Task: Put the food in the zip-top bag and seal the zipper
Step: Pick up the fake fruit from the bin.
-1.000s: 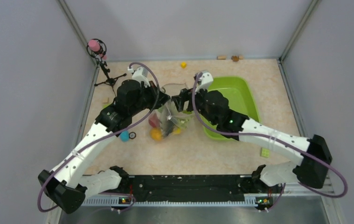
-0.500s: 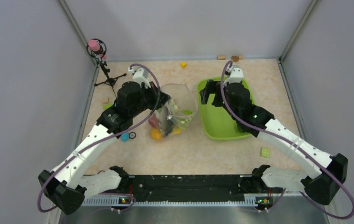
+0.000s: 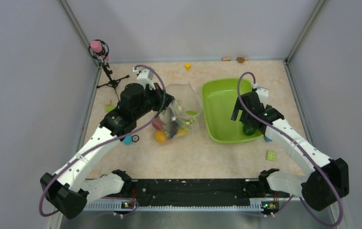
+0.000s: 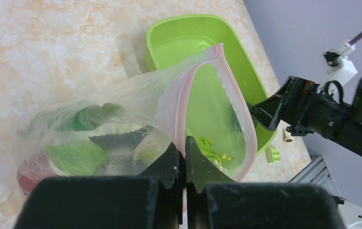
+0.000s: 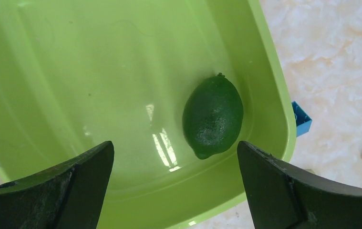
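Note:
My right gripper needs to grab the dark green lime (image 3: 249, 130) (image 5: 212, 116) next across its narrower sides, with the lime's stem end pointing out, to drop it into the opening of the bag.
The clear zip-top bag (image 3: 176, 112) lies at the table's middle with several food pieces inside: red, orange and green ones. Its pink zipper (image 4: 183, 102) curves round the open mouth. My left gripper (image 4: 184, 145) is shut on the zipper edge and holds the mouth up; it also shows in the top view (image 3: 165, 102). A dark green lime (image 5: 212, 116) lies in the lime-green tray (image 5: 74, 71), at its near right corner (image 3: 249, 130). My right gripper (image 5: 174, 157) is open and empty just above the tray, near the lime; in the top view it is over the tray's right side (image 3: 242, 109).
A blue block (image 5: 301, 119) lies just outside the tray's right rim. A green block (image 3: 271, 155) lies nearer the front. A teal piece (image 3: 127, 139) lies left of the bag. A small tripod with a pink ball (image 3: 103, 67) stands at the back left. A yellow block (image 3: 187, 66) is at the back.
My right arm has swung right, from the bag's mouth to over the tray's right side above the lime. The left gripper keeps holding the bag edge.

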Robot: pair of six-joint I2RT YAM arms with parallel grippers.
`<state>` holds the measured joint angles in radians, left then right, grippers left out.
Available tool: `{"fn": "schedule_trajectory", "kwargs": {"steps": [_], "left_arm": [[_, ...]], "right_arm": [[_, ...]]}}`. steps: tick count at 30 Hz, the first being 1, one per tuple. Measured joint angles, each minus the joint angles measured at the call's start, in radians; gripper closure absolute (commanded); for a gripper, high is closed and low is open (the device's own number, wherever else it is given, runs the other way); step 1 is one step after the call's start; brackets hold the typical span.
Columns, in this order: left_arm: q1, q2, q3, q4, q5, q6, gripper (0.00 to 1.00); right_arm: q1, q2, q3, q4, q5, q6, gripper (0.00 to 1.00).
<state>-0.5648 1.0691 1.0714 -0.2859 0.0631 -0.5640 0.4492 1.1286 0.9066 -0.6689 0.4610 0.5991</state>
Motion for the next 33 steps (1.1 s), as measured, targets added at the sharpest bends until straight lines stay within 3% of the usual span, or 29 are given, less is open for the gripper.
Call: {"fn": "schedule_trajectory", "kwargs": {"steps": [13,21,28,33], "left_arm": [[0.008,0.003,-0.008,0.013,0.021,0.018,1.0],[0.01,0.023,-0.011,0.028,0.053,0.021,1.0],[0.015,0.029,-0.011,0.033,0.072,0.021,1.0],[0.016,0.029,-0.011,0.033,0.08,0.021,1.0]], "right_arm": [[-0.09,0.234,-0.053,-0.009,-0.006,0.034,0.01],[-0.121,0.325,-0.085,0.078,0.009,0.042,0.04],[-0.134,0.332,-0.116,0.182,0.022,0.052,0.19],[-0.138,0.332,-0.142,0.219,0.032,0.057,0.47]]}}
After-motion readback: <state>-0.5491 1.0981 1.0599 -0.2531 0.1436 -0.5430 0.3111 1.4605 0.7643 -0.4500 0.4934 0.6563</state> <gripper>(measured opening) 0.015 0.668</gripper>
